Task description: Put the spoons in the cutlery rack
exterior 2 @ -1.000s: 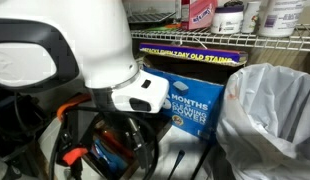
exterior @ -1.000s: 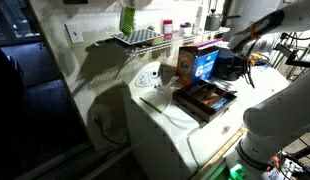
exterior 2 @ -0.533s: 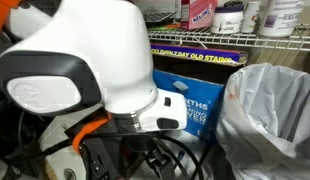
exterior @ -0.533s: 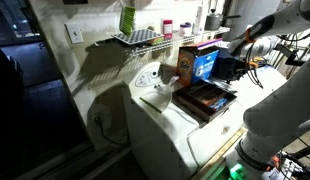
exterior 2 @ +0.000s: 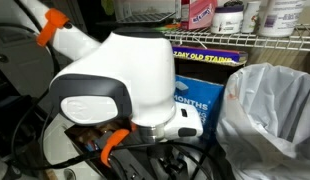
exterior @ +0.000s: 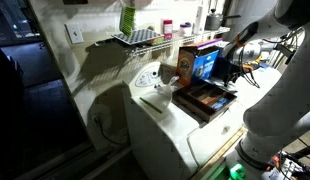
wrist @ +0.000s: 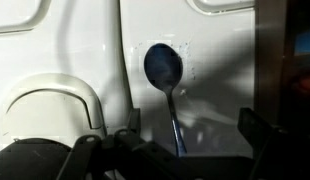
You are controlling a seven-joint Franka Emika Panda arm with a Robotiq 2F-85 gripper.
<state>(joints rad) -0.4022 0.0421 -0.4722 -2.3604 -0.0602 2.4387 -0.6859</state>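
I should next grab the metal spoon (wrist: 165, 68) across its handle with my gripper, with the spoon's bowl pointing away. Then I can lay the spoon lengthwise in the cutlery rack.
In the wrist view a metal spoon (wrist: 165, 68) lies on the white surface, bowl away from me, its handle running down between my fingers. My gripper (wrist: 194, 126) hangs over the handle, open, with one dark fingertip (wrist: 257, 128) on each side and nothing gripped. In an exterior view the gripper (exterior: 224, 74) is low over the far end of the dark cutlery rack (exterior: 205, 100) on the white appliance top. The spoon cannot be made out there.
Cardboard boxes (exterior: 196, 62) stand behind the rack below a wire shelf (exterior: 135, 37) with bottles. In an exterior view my white arm housing (exterior 2: 115, 85) fills the frame, in front of a blue box (exterior 2: 200, 105) and a white plastic bag (exterior 2: 267, 115).
The arm has swung across and down; its white housing has moved right in the close exterior view. The gripper has dropped toward the rack and stayed open.
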